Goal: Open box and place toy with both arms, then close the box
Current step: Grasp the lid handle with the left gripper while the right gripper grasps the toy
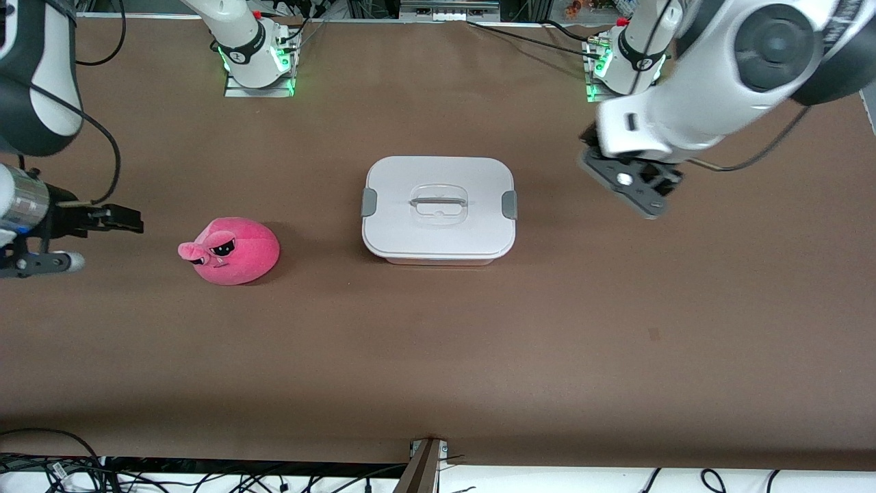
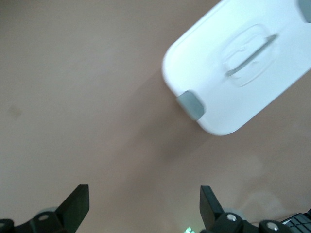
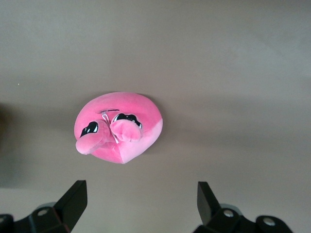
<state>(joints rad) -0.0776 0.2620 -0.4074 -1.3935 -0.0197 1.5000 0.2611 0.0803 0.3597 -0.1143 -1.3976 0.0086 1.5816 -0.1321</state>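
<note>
My left gripper should grab the white lid by its grey handle (image 1: 439,201) next. Then the box will open for the pink plush toy (image 1: 233,250).
The box (image 1: 438,209) stands mid-table, its white lid shut, with a grey clip (image 1: 369,202) at each end and a grey handle on top. It also shows in the left wrist view (image 2: 252,97). The pink plush toy (image 1: 233,250) lies on the table beside the box, toward the right arm's end; it also shows in the right wrist view (image 3: 119,127). My left gripper (image 1: 626,181) is open and empty in the air, over the table beside the box's clip (image 2: 190,105). My right gripper (image 1: 96,239) is open and empty, over the table beside the toy.
The brown table (image 1: 438,356) stretches wide between the box and the front edge. The arm bases (image 1: 256,58) stand along the table's edge farthest from the front camera. Cables lie off the table at the front edge.
</note>
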